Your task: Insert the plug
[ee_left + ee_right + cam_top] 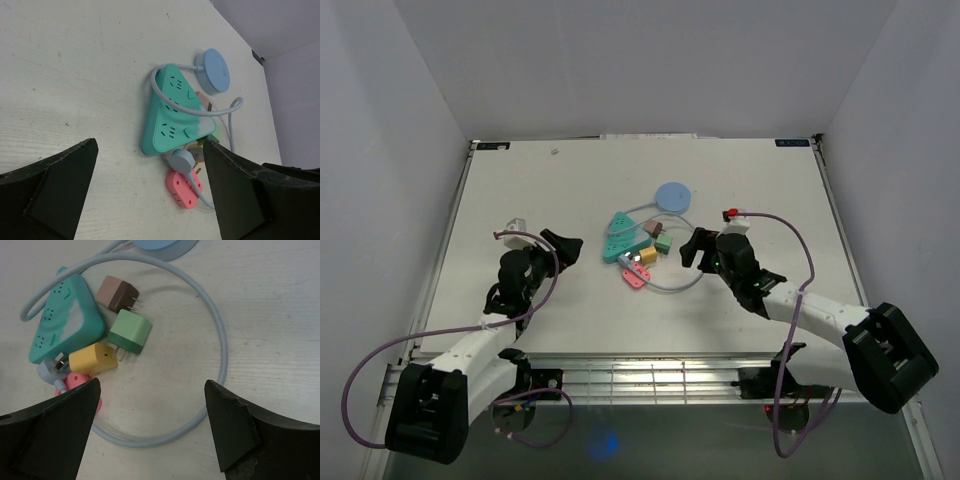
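Note:
My right gripper grabs the cable's loop [196, 421] between disc and round plug next, to draw the grey-blue cable [220, 340] off the power strip and lay it down farther right.
A teal triangular power strip [622, 235] lies at the table's middle; it also shows in the left wrist view [175, 112] and the right wrist view [62, 320]. Its grey-blue cable [220, 340] loops to a round grey-blue plug [181, 161] that lies loose on a pink adapter [184, 189]. A yellow plug [92, 358], a green plug [130, 331] and a brown plug [116, 293] lie beside the strip. My left gripper [563, 250] is open and empty left of the strip. My right gripper [693, 250] is open and empty right of the plugs, over the cable loop.
A round light-blue disc [673, 195] at the cable's far end lies behind the strip. The white table [520, 190] is walled on three sides. A small clear piece [514, 225] lies at the table's far edge, left of the middle.

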Available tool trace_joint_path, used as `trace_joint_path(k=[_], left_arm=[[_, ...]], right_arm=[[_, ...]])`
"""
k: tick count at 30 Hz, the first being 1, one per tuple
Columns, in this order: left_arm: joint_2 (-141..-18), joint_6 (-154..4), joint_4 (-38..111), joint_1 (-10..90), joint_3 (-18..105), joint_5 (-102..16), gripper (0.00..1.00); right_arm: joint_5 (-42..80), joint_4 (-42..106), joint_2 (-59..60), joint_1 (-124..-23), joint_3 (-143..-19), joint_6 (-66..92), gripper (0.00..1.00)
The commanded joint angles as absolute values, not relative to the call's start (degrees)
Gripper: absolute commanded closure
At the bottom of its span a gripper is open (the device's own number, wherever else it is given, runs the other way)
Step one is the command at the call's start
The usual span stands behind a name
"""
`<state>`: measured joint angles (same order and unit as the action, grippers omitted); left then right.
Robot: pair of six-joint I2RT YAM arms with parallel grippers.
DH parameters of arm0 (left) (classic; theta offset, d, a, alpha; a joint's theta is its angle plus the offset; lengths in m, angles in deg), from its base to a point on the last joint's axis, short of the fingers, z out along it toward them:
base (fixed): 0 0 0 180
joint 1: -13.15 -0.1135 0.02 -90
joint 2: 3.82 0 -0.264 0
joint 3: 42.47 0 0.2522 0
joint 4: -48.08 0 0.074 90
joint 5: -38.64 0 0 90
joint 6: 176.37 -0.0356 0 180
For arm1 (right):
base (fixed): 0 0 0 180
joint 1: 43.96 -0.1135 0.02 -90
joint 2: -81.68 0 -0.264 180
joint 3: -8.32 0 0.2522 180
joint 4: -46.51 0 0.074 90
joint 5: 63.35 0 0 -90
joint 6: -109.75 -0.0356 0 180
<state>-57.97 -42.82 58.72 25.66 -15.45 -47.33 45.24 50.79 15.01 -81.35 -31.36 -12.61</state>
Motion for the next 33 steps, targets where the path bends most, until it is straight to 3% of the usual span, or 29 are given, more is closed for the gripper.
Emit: trace_joint_path(k=[1, 11, 22, 24, 25, 26, 28, 29, 30, 31, 33], left_arm=[[-56.64, -43.48, 58.93, 25.80, -14.29, -48.55, 0.02], [-55.59, -43.92, 58.93, 25.80, -14.82, -48.99, 0.02], [-54.36, -44.18, 58.93, 25.80, -15.08, -49.25, 0.02], [-54.53, -44.18, 58.93, 25.80, -15.08, -49.34, 0.02], [-54.53, -44.27, 58.93, 25.80, -15.08, -49.25, 0.02], [-54.62, -44.27, 58.93, 25.80, -15.08, -49.25, 0.02], [-54.71, -44.27, 59.02, 25.89, -15.17, -49.43, 0.02], [-54.80, -44.35, 58.93, 25.80, -15.08, -49.52, 0.02], [-54.88, -44.35, 58.93, 25.80, -15.08, -49.52, 0.02], [-54.89, -44.35, 58.93, 25.80, -15.00, -49.43, 0.02], [-54.89, -44.44, 58.93, 25.80, -15.08, -49.34, 0.02]], right_arm=[[44.05, 53.66, 9.63, -83.95, -38.22, -17.51, 0.10], [45.28, 55.69, -10.32, -89.22, -56.14, -22.44, 0.10], [47.92, 53.14, -24.48, -91.69, -71.00, -26.65, 0.10], [48.36, 53.92, -26.24, -91.60, -71.98, -27.79, 0.01], [48.28, 54.71, -26.60, -91.69, -72.07, -27.80, 0.10], [48.10, 56.37, -27.21, -91.60, -72.41, -27.71, 0.31], [47.40, 57.35, -27.74, -91.69, -73.47, -27.10, 0.52], [46.87, 56.75, -28.09, -91.78, -74.34, -26.75, 0.71], [46.35, 56.30, -28.10, -91.69, -76.35, -26.22, 0.84], [45.99, 55.87, -28.01, -91.69, -77.33, -24.91, 0.92], [45.90, 55.51, -26.78, -92.30, -79.09, -22.98, 0.92]])
